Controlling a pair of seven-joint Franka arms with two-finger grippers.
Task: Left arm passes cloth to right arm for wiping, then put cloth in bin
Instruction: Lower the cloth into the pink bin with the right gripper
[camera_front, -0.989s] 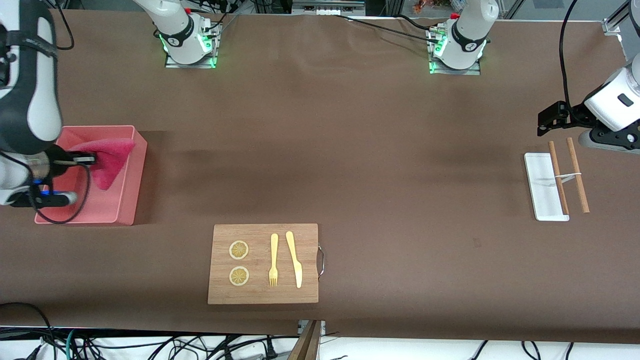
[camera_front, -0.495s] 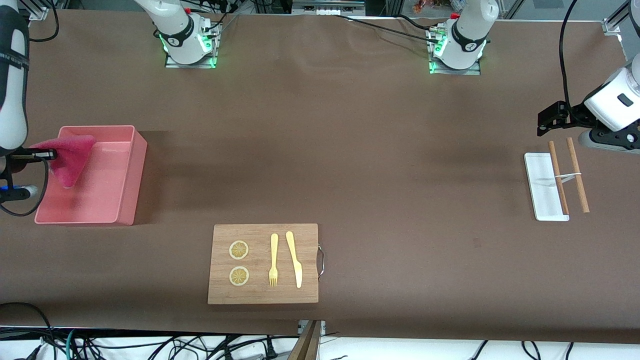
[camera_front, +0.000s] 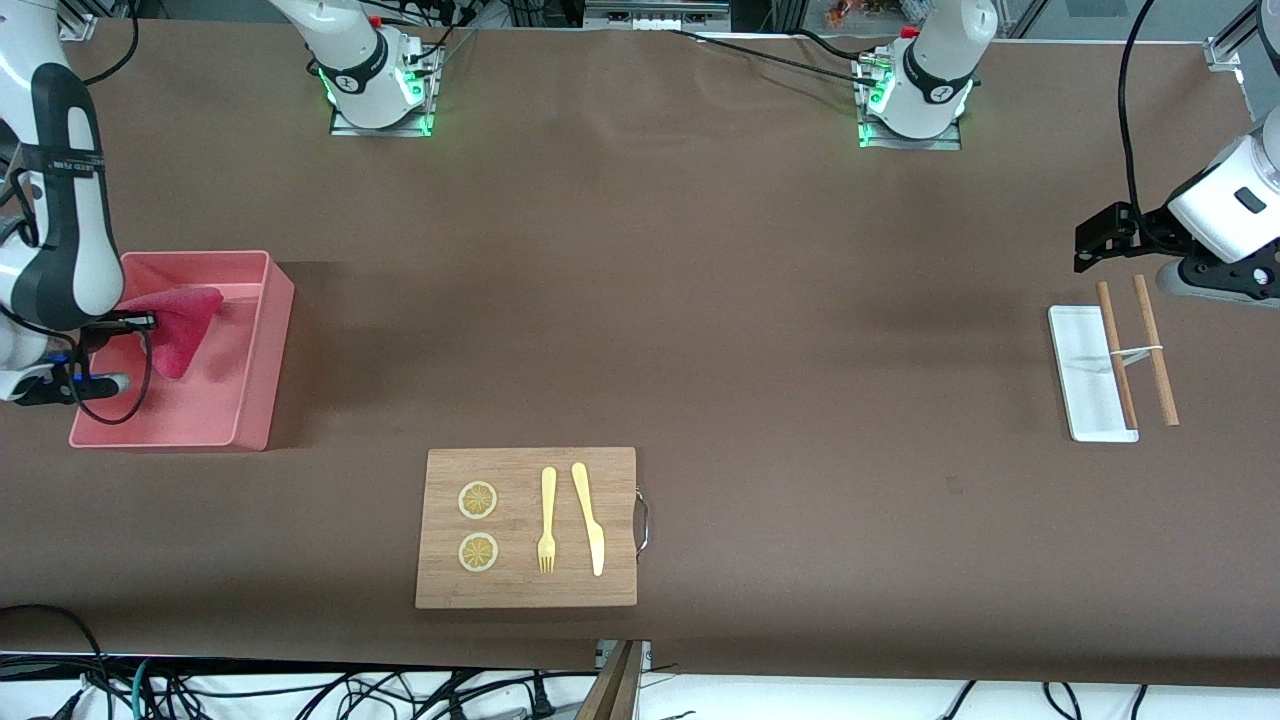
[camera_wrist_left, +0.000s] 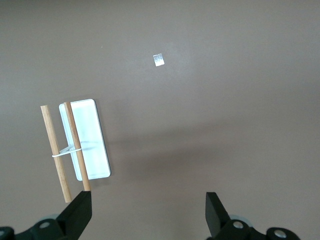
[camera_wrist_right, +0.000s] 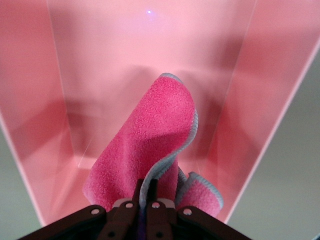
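Observation:
The cloth's loose corner (camera_wrist_right: 205, 196) hangs close to the bin's rim (camera_wrist_right: 239, 195), so the cloth goes farther down into the bin, before my right gripper releases it.
My right gripper (camera_front: 148, 322) is shut on the magenta-pink cloth (camera_front: 182, 328) and holds it hanging inside the salmon-pink bin (camera_front: 255, 400) at the right arm's end of the table. In the right wrist view the cloth (camera_wrist_right: 150, 145) droops from the closed gripper (camera_wrist_right: 147, 186) over the bin's floor (camera_wrist_right: 115, 60), its grey edge showing. My left gripper (camera_front: 1098, 240) is open and empty in the air, over the table next to the white tray. In the left wrist view its black fingertips (camera_wrist_left: 80, 212) stand wide apart.
A wooden cutting board (camera_front: 527, 527) with two lemon slices, a fork and a knife lies near the front edge. A white tray (camera_front: 1085, 375) and two tied wooden sticks (camera_front: 1135, 350) lie at the left arm's end; they also show in the left wrist view (camera_wrist_left: 90, 145).
My right gripper swung with the cloth toward the bin's outer end, then back over the bin's middle, much lower. The left arm has not moved.

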